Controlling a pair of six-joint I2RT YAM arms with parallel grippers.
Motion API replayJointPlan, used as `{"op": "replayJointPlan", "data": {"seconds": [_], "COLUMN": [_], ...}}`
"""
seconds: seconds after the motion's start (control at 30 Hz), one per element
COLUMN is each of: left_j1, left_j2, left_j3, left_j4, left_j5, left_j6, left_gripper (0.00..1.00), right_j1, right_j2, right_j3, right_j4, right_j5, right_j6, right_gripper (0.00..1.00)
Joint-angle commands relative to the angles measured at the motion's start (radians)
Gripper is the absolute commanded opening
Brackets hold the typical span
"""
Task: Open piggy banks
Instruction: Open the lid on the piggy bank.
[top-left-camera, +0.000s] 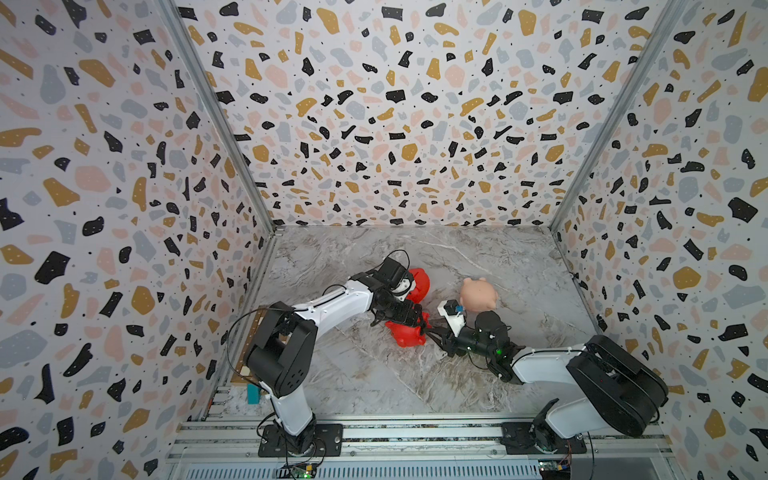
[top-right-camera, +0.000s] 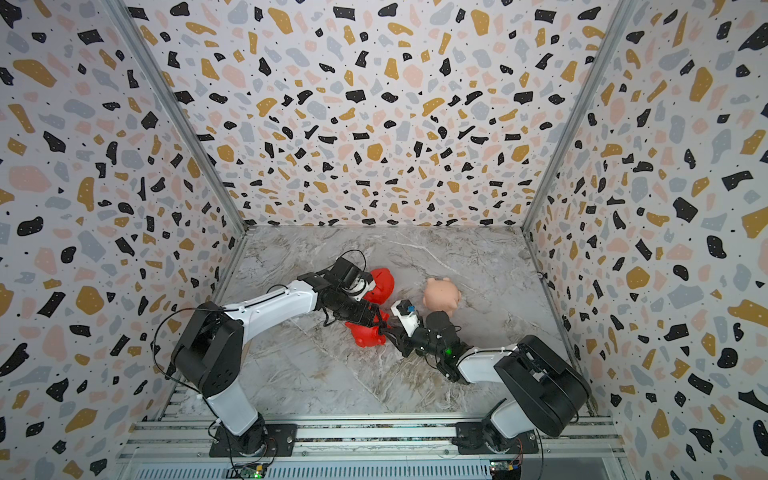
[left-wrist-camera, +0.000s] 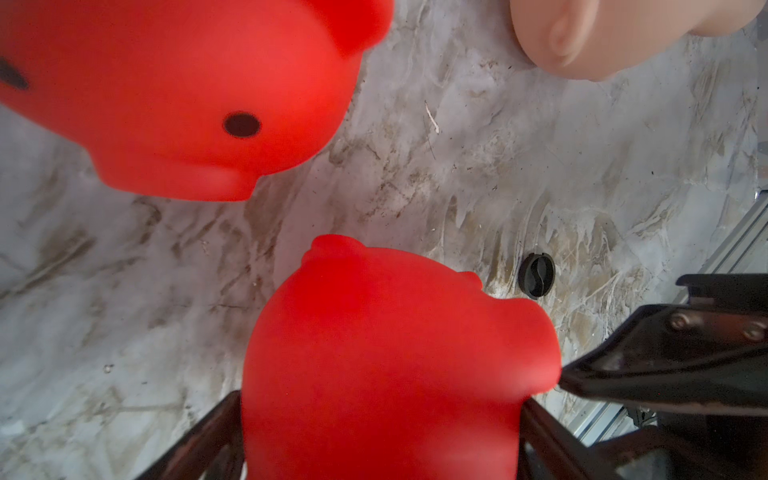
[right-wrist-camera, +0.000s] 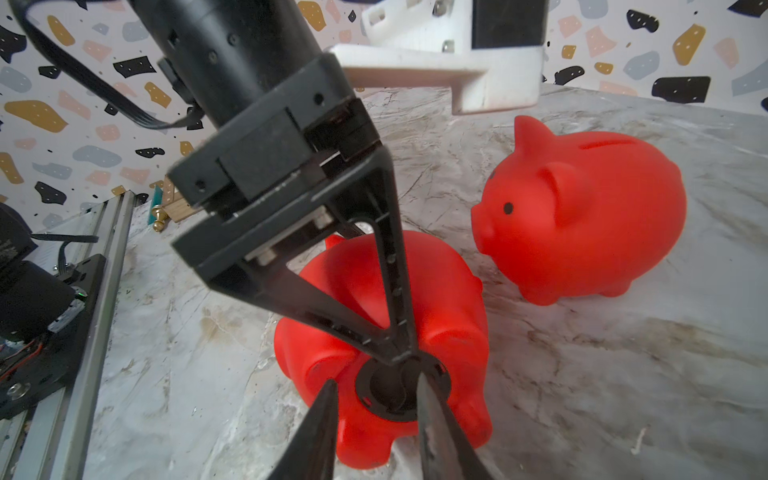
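Note:
My right gripper grabs the raised bar across the black plug's recessed front next, then twists and pulls the plug out.
A red piggy bank (top-left-camera: 405, 337) (right-wrist-camera: 374, 299) lies tipped on the marble table, its belly turned towards my right arm. My left gripper (left-wrist-camera: 380, 399) (top-left-camera: 415, 322) is shut on its body, one finger on its belly, the other on its back. A black round plug (right-wrist-camera: 399, 390) sits in its belly. My right gripper (right-wrist-camera: 375, 379) (top-left-camera: 430, 330) stands open just in front of that plug, one fingertip (right-wrist-camera: 422, 380) over it, the other over the red belly beside it. A second red piggy bank (top-left-camera: 419, 284) (right-wrist-camera: 582, 224) stands upright just behind. A peach-pink piggy bank (top-left-camera: 478, 295) (left-wrist-camera: 602, 37) stands further right.
A loose black plug (left-wrist-camera: 537, 275) lies on the table near the held pig. A wooden block with a brass knob (right-wrist-camera: 172, 208) and a teal piece (top-left-camera: 252, 392) sit by the left rail. Aluminium rails (top-left-camera: 374, 432) run along the front; patterned walls enclose three sides.

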Motion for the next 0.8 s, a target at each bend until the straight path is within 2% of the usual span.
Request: {"op": "replayJointPlan", "data": {"seconds": [0.0, 0.43, 0.77], "left_j1": [-0.007, -0.007, -0.008], "left_j2": [0.029, 0.032, 0.027], "left_j3": [-0.017, -0.03, -0.029], "left_j4": [-0.019, -0.002, 0.001], "left_j5": [0.022, 0.048, 0.051], "left_j6": [-0.003, -0.015, -0.015], "left_gripper": [0.9, 0.89, 0.89], "right_j1": [-0.003, 0.01, 0.037], "right_j2": [0.032, 0.151, 0.229], "right_j3": [0.013, 0.068, 0.112], "right_j4": [0.038, 0.139, 0.157], "right_j5": [-0.004, 0.038, 0.052], "right_j6": [0.023, 0.042, 0.036], "right_gripper": [0.33, 0.29, 0.2]}}
